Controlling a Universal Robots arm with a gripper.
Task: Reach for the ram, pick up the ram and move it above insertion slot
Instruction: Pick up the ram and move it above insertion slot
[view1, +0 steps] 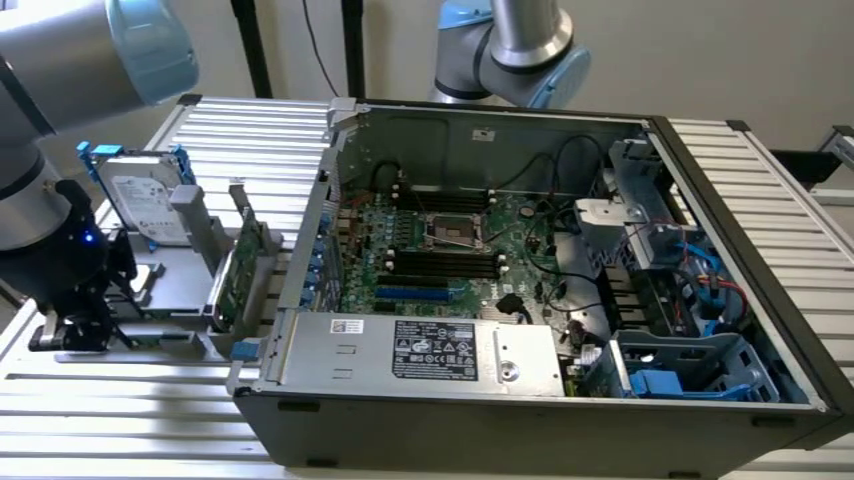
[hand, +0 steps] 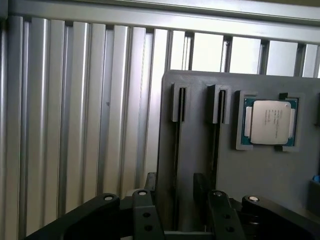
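The holder's end post wraps around the ram's tip. My gripper should next grab the ram by the open middle of its long edge (hand: 176, 186).
In the wrist view a grey holder (hand: 195, 100) has two long narrow slots. A thin dark edge (hand: 176, 150) runs along one slot; it looks like the ram seen edge-on, though its green board cannot be made out. My gripper (hand: 176, 182) is open just above that slot, one fingertip on each side and neither touching it. In the exterior view my gripper (view1: 78, 330) hangs low at the holder's end, far to the exterior view's left. The motherboard's black slots (view1: 441, 262) lie inside the open computer case (view1: 534, 420).
A processor chip (hand: 270, 121) sits in a pocket of the holder beside the slots. A silver hard drive (view1: 140, 205) and a lower green card stand upright between my gripper and the case. Ribbed metal table (view1: 120, 400) lies all around.
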